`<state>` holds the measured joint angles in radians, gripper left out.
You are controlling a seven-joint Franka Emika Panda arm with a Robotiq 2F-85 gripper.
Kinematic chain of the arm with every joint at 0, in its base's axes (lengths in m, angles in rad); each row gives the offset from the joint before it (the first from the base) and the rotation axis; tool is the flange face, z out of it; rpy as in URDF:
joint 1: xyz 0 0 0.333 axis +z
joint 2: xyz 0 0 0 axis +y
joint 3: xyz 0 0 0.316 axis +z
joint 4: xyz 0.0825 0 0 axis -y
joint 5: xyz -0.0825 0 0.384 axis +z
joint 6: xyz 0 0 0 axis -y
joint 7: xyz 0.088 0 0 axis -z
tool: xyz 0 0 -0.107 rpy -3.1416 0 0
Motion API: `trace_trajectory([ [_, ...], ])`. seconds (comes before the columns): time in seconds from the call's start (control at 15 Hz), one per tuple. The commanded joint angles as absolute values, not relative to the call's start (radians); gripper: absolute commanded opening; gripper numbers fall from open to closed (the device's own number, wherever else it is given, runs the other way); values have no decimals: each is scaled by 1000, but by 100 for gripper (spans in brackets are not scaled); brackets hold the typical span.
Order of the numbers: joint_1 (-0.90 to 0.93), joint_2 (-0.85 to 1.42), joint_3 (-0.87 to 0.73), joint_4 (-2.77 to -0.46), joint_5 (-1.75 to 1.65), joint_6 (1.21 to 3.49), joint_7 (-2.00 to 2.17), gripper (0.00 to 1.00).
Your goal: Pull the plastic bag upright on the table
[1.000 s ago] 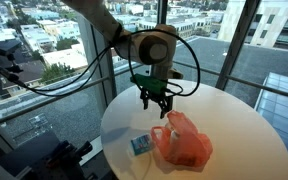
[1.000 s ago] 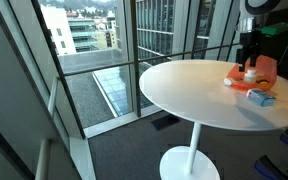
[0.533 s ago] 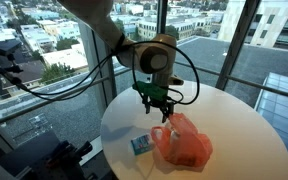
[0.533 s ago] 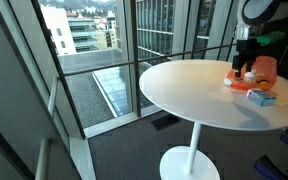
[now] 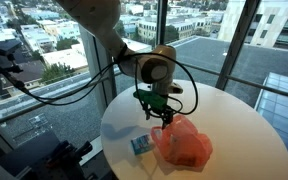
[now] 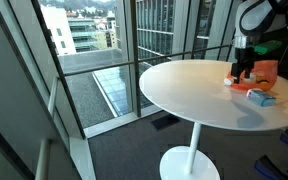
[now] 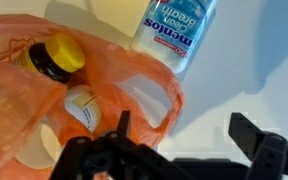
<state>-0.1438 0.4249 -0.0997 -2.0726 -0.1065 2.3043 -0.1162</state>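
Note:
The bag handle's edge (image 5: 161, 124) (image 7: 172, 110) runs between my open fingers, below them, so it is too early to close on it. My gripper lowers, before closing.
The orange-red plastic bag (image 5: 182, 143) lies on the round white table (image 5: 239, 140), and also shows in an exterior view (image 6: 265, 72). In the wrist view the bag (image 7: 79, 85) fills the left side, with a yellow-capped bottle (image 7: 52, 56) and a pale labelled object inside. My gripper (image 5: 161, 115) hangs just above the bag's near end, also seen in an exterior view (image 6: 242, 70). In the wrist view the gripper (image 7: 179, 135) is open, with the bag's edge by the left finger and bare table between the fingers.
A small flat blue packet (image 5: 141, 145) lies on the table beside the bag, also in an exterior view (image 6: 261, 97) and at the top of the wrist view (image 7: 179, 30). Floor-to-ceiling windows with a railing stand behind the table. The table stands on a single pedestal (image 6: 191, 150).
My gripper has moved down and a little toward the bag over the last second. The bag and the packet have not moved.

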Motion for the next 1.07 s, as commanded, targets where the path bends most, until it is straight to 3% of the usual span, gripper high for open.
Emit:
trace_trajectory([
  [0.0,-147,446,-98,-2078,-100,2324,-127,100],
  [0.4,-142,475,-101,-2072,-104,2300,-113,100],
  [0.47,-141,479,-101,-2070,-104,2297,-113,75],
  [0.53,-141,482,-101,-2069,-105,2296,-112,72],
  [1.0,-142,457,-98,-2078,-101,2298,-119,16],
])
